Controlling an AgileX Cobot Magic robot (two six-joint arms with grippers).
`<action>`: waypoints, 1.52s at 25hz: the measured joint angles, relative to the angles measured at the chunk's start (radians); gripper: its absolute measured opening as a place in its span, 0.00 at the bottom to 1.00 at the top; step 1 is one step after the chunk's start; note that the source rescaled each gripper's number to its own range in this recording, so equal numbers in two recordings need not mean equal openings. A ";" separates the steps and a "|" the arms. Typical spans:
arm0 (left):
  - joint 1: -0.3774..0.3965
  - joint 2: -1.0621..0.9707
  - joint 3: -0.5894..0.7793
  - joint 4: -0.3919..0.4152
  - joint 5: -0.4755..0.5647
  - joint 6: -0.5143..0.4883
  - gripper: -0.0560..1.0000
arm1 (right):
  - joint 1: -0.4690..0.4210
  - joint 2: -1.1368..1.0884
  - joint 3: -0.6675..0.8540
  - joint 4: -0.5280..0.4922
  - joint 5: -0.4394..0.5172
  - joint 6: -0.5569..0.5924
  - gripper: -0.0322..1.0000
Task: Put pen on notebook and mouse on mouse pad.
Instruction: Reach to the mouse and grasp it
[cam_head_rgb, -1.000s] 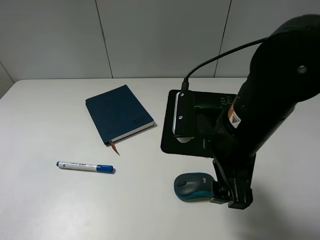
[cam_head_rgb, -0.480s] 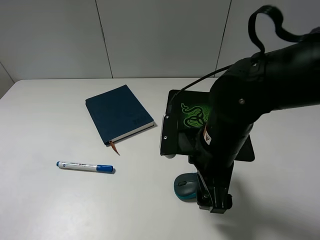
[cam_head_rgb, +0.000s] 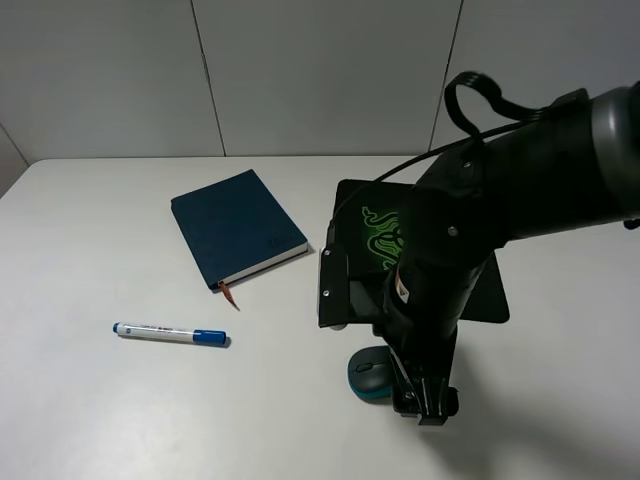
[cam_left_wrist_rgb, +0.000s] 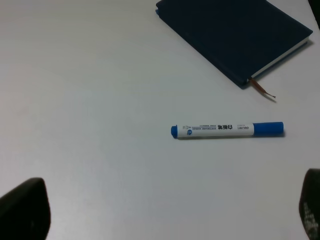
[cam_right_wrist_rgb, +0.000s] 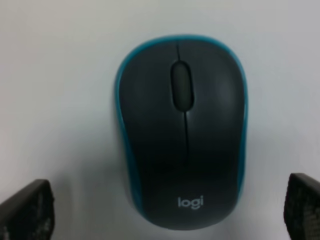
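Observation:
My right gripper needs to lower before closing on the mouse: the white table shows wide between the mouse's teal sides and the high fingers, so closing now would miss.
The mouse (cam_right_wrist_rgb: 182, 132), dark grey with teal sides, lies on the white table below the spread fingers (cam_right_wrist_rgb: 25, 210) of my right gripper (cam_right_wrist_rgb: 165, 207), which is open and still above it. In the high view only the mouse's (cam_head_rgb: 364, 376) left part shows under the right arm, just in front of the black mouse pad (cam_head_rgb: 492, 298) with its green logo. The pen (cam_head_rgb: 170, 333) lies on the table at front left, apart from the navy notebook (cam_head_rgb: 238, 228). My left gripper (cam_left_wrist_rgb: 167, 210) is open above the table, nearer than the pen (cam_left_wrist_rgb: 227, 130) and the notebook (cam_left_wrist_rgb: 235, 35).
The right arm (cam_head_rgb: 450, 260) and its cable cover much of the mouse pad. A grey wall runs behind the table's far edge (cam_head_rgb: 200, 158).
The right arm has swung left and lowered over the mouse, uncovering the pad's green logo and hiding more of the mouse. Pen and notebook have not moved.

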 joint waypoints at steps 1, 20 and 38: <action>0.000 0.000 0.000 0.000 0.000 0.000 1.00 | 0.000 0.009 0.000 -0.009 -0.006 0.000 1.00; 0.000 0.000 0.000 -0.001 0.000 0.000 1.00 | -0.037 0.034 0.000 -0.107 -0.040 0.037 1.00; 0.000 0.000 0.000 -0.001 0.000 0.000 1.00 | -0.082 0.131 0.000 -0.007 -0.071 0.034 1.00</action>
